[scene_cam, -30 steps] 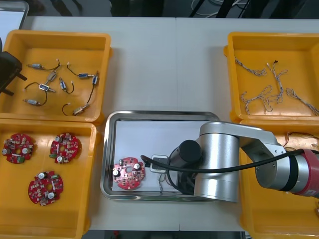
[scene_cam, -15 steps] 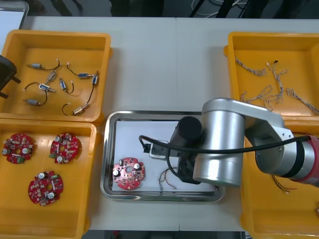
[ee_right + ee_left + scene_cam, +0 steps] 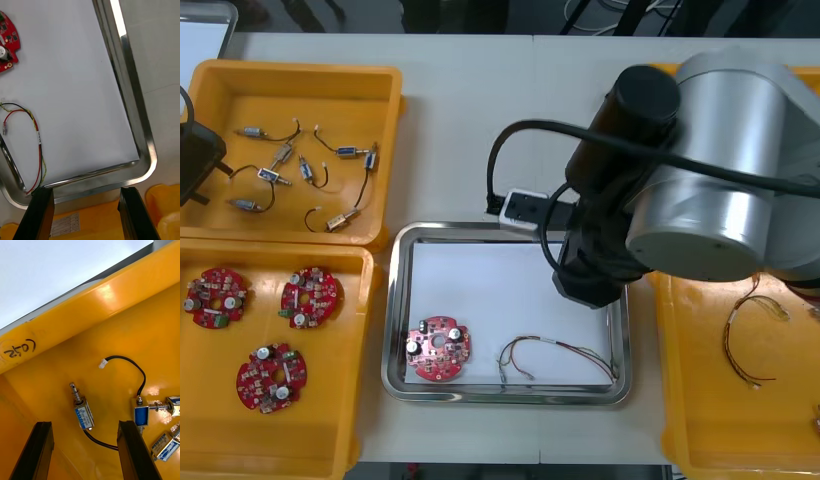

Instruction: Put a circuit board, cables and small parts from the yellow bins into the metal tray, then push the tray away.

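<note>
Next, my left gripper grips the small metal part by its blue-labeled body [image 3: 84, 416], to put it into the metal tray.
The metal tray [image 3: 395, 310], white inside, holds a round red circuit board [image 3: 438, 350] and a red and yellow cable [image 3: 555, 352]. My right arm [image 3: 720, 190] hangs high over the tray's far right corner. In its wrist view the right gripper [image 3: 86, 213] is open and holds nothing, above the tray's rim [image 3: 144, 150], with the cable [image 3: 35, 131] and the board [image 3: 5, 41] farther in. My left gripper [image 3: 85, 450] is open over the far left bin, above small metal parts [image 3: 83, 416] with black leads. It shows black at the front view's left edge [image 3: 198, 160].
The far left yellow bin [image 3: 290, 72] holds several small metal parts [image 3: 345, 152]. Three circuit boards [image 3: 310, 296] lie in the near left bin [image 3: 280, 250]. The near right bin [image 3: 720, 420] holds red and yellow cables [image 3: 745, 345]. My right arm covers most of the far right bin.
My right arm has risen and drawn back from the tray's near side to its far right corner. The red and yellow cable now lies free in the tray. The left gripper barely moved.
</note>
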